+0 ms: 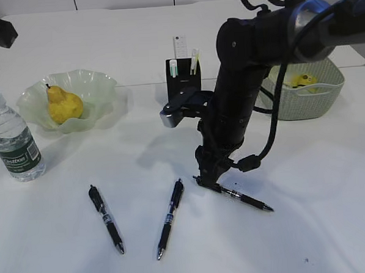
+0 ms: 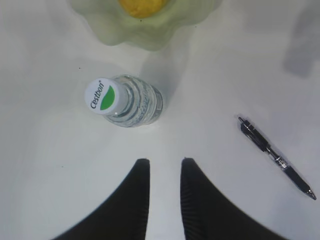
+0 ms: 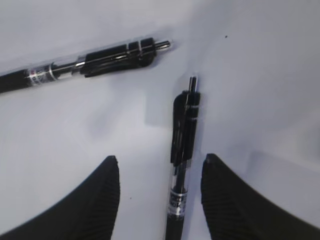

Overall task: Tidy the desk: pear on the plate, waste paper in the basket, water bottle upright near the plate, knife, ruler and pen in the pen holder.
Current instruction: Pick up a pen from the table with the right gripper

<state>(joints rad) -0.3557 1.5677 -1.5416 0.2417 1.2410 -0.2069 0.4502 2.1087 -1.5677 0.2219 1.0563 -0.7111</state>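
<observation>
My right gripper will next grab the pen by its body below its clip [image 1: 227, 191], so it can stand the black pen in the pen holder [image 1: 182, 81].
My right gripper [image 1: 203, 179] [image 3: 160, 165] is down at the desk [image 1: 310, 227], open, straddling the clicker end of a black pen [image 1: 244, 199] [image 3: 182, 150] without touching it. Two more pens [image 1: 106, 219] [image 1: 169, 218] lie to the left. The left gripper [image 2: 164, 167] hangs nearly closed and empty above the upright water bottle [image 2: 125, 100] [image 1: 12, 142]. The pear [image 1: 64, 105] sits on the green plate [image 1: 97, 83]. Yellow waste paper [image 1: 303, 80] lies in the basket [image 1: 303, 102]. The ruler [image 1: 179, 46] stands in the black pen holder [image 1: 182, 81]. I cannot make out the knife.
The right arm [image 1: 240, 78] stands between the pen holder and the basket. In the right wrist view a second pen [image 3: 90, 65] lies crosswise just ahead of the fingers. The white wall runs behind the desk's far edge.
</observation>
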